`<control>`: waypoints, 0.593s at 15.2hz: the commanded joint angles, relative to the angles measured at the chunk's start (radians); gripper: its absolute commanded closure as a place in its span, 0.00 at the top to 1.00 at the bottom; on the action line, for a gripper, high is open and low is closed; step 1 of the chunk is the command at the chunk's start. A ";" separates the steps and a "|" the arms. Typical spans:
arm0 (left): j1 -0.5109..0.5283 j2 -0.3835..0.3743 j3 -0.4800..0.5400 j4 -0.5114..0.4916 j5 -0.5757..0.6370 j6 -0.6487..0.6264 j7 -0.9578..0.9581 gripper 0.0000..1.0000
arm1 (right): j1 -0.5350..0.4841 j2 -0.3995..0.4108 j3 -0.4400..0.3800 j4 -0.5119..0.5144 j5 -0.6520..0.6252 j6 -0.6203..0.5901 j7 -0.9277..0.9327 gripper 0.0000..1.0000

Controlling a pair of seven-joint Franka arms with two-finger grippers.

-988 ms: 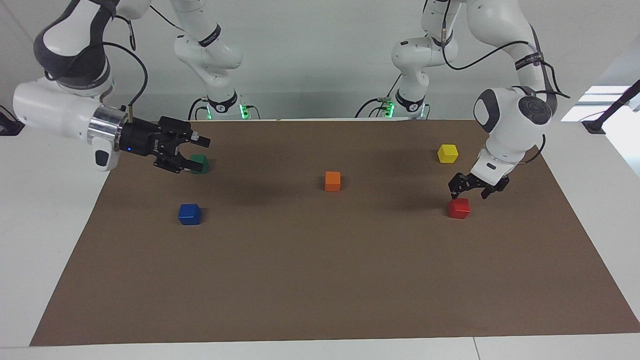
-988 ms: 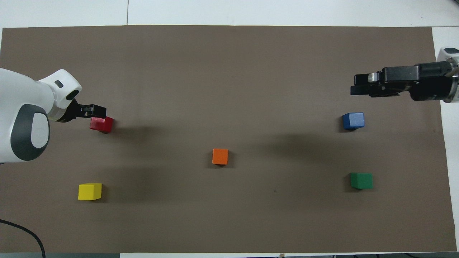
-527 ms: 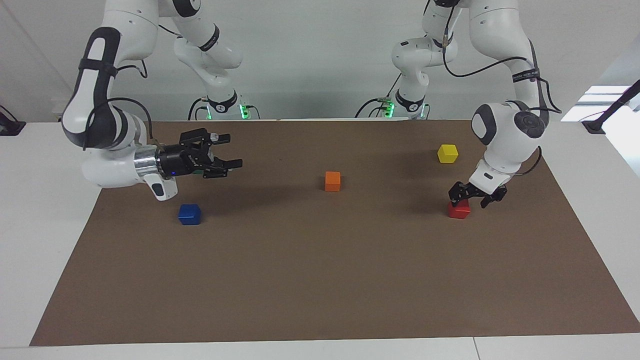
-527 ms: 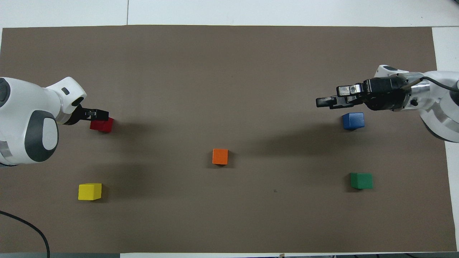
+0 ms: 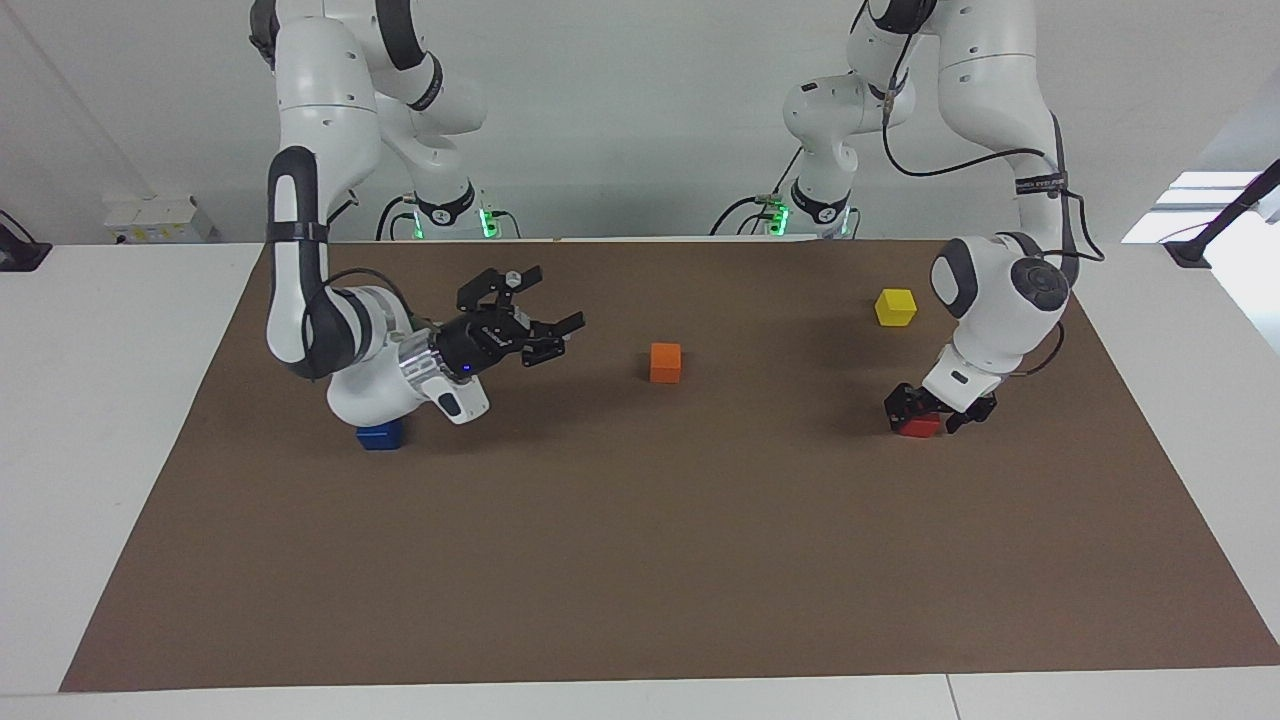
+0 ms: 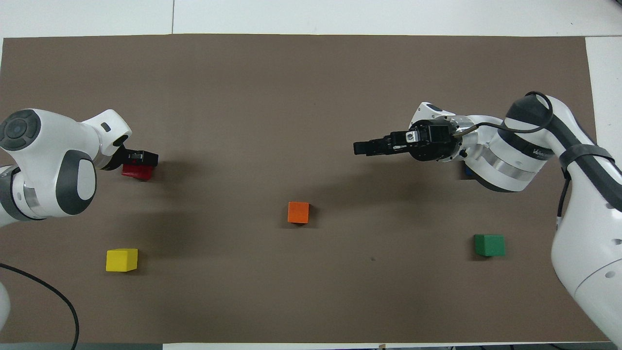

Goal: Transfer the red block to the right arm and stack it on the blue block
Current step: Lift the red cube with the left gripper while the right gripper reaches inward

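Note:
My left gripper takes hold of the red block by two opposite sides next, leaving its other sides free for my right gripper.
The red block [image 5: 918,427] [image 6: 137,171] lies on the brown mat toward the left arm's end of the table. My left gripper [image 5: 935,408] [image 6: 142,158] has come down on it and stands open, with a finger on either side of the cube. My right gripper [image 5: 560,295] [image 6: 358,147] hangs open and holds nothing, pointing sideways over the mat toward the orange block. The blue block [image 5: 380,437] [image 6: 465,171] sits under the right arm's wrist, which hides most of it.
An orange block [image 5: 665,362] [image 6: 298,212] sits mid-mat. A yellow block [image 5: 895,307] [image 6: 121,259] lies nearer the robots than the red one. A green block [image 6: 489,245] lies nearer the robots than the blue one. The brown mat [image 5: 640,560] covers most of the table.
The left gripper has sunk from just above the red block to around it. The right arm has swung in from the mat's edge toward the middle, its wrist now covering the blue block.

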 commanded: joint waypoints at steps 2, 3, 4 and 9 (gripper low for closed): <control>-0.003 -0.013 0.003 -0.010 -0.003 -0.031 0.021 0.97 | 0.041 0.014 0.001 -0.023 0.081 -0.049 -0.015 1.00; -0.003 -0.015 0.003 -0.012 -0.003 -0.034 0.021 0.94 | 0.041 0.031 0.001 -0.020 0.081 -0.059 -0.013 1.00; -0.005 -0.015 0.003 -0.010 -0.003 -0.035 0.020 0.85 | 0.041 0.042 0.001 -0.017 0.081 -0.076 -0.010 1.00; 0.009 -0.022 0.000 0.039 -0.026 -0.156 -0.124 0.00 | 0.039 0.073 0.003 -0.031 0.084 -0.110 0.106 1.00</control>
